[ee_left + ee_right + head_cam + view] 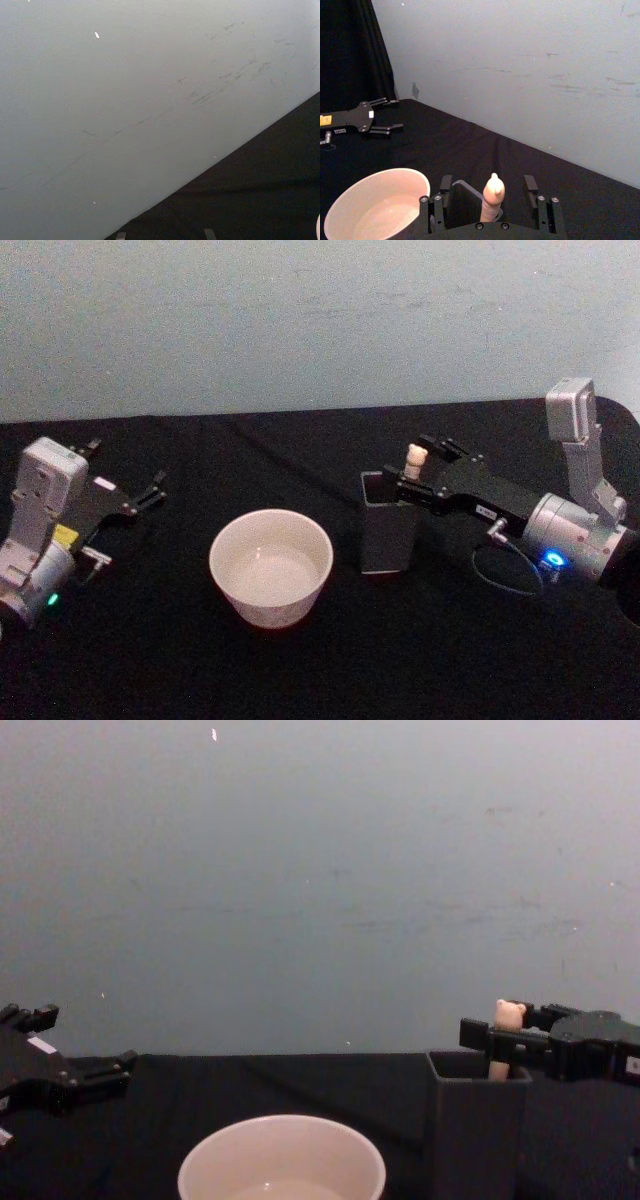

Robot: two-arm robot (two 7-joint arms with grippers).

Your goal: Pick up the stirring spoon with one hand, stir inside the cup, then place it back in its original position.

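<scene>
My right gripper will grab the stirring spoon by its bear-head top (509, 1014) next, so it can stir inside the cup (281, 1160).
The stirring spoon (414, 455) stands upright in the dark grey square holder (387, 535), its original position, with the peach bear-head top (510, 1013) poking above the rim. My right gripper (415, 474), the hand with the silver wrist, is open and straddles the handle (493, 196). A gap shows on both sides between the handle and the fingers (446, 184). The spoon's metal bowl is hidden inside the holder. The cream bowl (270, 562) sits left of the holder. My left gripper (125, 472) rests open at the far left.
The black table (320, 670) ends at a pale wall behind. A cable (505, 570) loops beside the right wrist. Open tabletop lies between the bowl and the left gripper and in front of the bowl.
</scene>
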